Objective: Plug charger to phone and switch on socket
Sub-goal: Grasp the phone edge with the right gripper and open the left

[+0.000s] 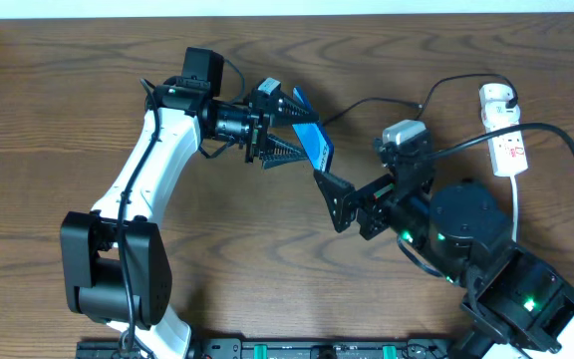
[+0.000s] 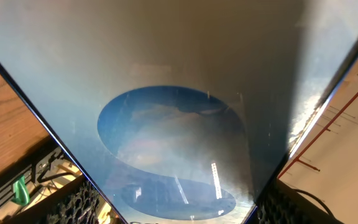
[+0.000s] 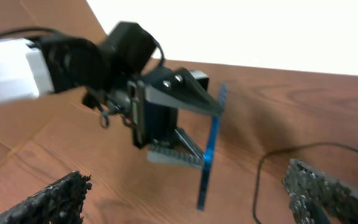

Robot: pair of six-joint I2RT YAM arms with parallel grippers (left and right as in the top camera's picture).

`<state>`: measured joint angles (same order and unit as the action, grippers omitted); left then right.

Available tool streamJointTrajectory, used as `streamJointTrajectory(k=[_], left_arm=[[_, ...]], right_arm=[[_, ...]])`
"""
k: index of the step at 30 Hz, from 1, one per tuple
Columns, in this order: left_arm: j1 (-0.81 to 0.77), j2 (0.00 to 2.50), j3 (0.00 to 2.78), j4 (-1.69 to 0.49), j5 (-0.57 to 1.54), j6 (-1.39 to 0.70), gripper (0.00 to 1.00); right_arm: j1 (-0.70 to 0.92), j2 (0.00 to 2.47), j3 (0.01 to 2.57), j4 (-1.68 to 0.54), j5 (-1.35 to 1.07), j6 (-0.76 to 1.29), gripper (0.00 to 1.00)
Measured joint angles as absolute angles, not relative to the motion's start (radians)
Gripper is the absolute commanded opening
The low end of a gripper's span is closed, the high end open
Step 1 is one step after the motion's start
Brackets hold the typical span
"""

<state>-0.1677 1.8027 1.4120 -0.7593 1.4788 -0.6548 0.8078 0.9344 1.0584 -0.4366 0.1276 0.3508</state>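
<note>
My right gripper takes hold of the phone's near end [image 1: 322,160] [image 3: 202,194] across its thickness next, leaving the phone's far end for my left gripper to retake.
My left gripper [image 1: 285,128] is shut on the phone [image 1: 312,138], holding it above the table, tilted on its edge. The phone's pale grey face [image 2: 179,124] with its darker blue oval fills the left wrist view, between the left gripper's fingers [image 2: 73,202]. From the right wrist the phone [image 3: 211,149] shows edge-on. Just below and right of the phone, my right gripper [image 1: 333,199] stands open and empty, its fingertips [image 3: 334,193] wide apart. The charger's black cable [image 1: 387,103] runs from behind the phone to a white adapter [image 1: 496,98] on the socket [image 1: 507,145] at the far right. Its connector tip is hidden.
The cable [image 3: 260,180] loops over the wood just right of the phone. The socket's white cord [image 1: 517,204] drops toward the right arm's base [image 1: 466,224]. A thick black arm cable [image 1: 566,140] arcs over the right side. The left arm's base [image 1: 212,347] stands front left.
</note>
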Motion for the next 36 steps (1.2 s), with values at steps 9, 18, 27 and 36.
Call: streamJointTrajectory(k=[9, 18, 27, 36], left_arm=[[-0.168, 1.802, 1.412, -0.759, 1.479, -0.655, 0.53], [-0.168, 1.803, 1.412, -0.759, 1.479, -0.655, 0.53], [-0.168, 1.803, 1.412, -0.759, 1.479, -0.655, 0.53], [-0.168, 1.803, 1.412, -0.759, 1.479, -0.662, 0.53]], right_arm=[[0.810, 1.074, 1.058, -0.395, 0.179, 0.332, 0.99], [0.831, 1.230, 1.058, -0.337, 0.211, 0.315, 0.88], [0.831, 1.284, 1.058, -0.316, 0.259, 0.303, 0.57], [0.833, 1.287, 1.058, -0.294, 0.267, 0.300, 0.29]])
